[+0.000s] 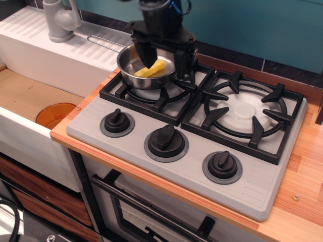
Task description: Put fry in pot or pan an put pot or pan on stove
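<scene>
The steel pot [132, 69] needs to sit squarely on the stove, so next my gripper needs to grab the pot's rim opposite the wire handle.
A small shiny steel pot [132, 69] sits on the back-left corner of the left burner grate of the grey stove [186, 166], its wire loop handle [103, 42] reaching left over the white drainboard. The yellow crinkle-cut fry [149, 70] lies inside it. My black gripper [164, 58] hangs open over the pot's right side, one finger above the bowl and the other past its right rim, holding nothing.
A white sink unit with a grey faucet [59, 19] stands at the left. An orange translucent bowl [54, 114] lies low in the basin. The right burner grate [246, 112] carries nothing. Three black knobs [165, 141] line the stove front. A teal wall runs behind.
</scene>
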`<state>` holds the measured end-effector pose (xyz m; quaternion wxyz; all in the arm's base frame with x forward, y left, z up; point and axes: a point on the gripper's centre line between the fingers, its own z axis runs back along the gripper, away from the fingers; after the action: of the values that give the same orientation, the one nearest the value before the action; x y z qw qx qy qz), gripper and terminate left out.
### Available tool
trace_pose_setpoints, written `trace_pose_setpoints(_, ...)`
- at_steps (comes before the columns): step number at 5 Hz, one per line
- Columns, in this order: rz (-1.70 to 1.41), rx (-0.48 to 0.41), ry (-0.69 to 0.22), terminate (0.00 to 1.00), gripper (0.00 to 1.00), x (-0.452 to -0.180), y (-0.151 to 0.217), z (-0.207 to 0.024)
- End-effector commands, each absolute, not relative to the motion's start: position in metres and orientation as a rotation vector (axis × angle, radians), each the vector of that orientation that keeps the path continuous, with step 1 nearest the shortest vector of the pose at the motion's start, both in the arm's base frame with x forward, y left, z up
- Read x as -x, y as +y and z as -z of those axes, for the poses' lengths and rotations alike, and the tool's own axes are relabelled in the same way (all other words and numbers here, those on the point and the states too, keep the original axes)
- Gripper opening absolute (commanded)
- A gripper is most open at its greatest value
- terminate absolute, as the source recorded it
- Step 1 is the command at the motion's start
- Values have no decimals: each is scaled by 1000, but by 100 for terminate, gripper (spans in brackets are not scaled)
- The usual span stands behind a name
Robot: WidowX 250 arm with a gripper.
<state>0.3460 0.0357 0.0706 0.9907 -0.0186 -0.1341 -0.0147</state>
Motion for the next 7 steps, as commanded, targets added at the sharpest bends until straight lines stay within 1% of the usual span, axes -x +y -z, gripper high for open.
trace_pose_setpoints(1, 36, 5, -383, 0, 100, -358, 36, -85)
trace_pose_setpoints(3, 17, 0, -409, 0, 100, -355, 24, -69)
trace_pose_setpoints(4, 5, -3, -418, 0, 0, -353, 20, -64)
trace_pose_setpoints(5, 19, 32, -438, 0, 0, -354, 22, -60)
trace_pose_setpoints(6, 24, 37, -436, 0, 0, -355, 23, -62)
trace_pose_setpoints(7, 39, 71, -404, 0, 0, -352, 25, -73)
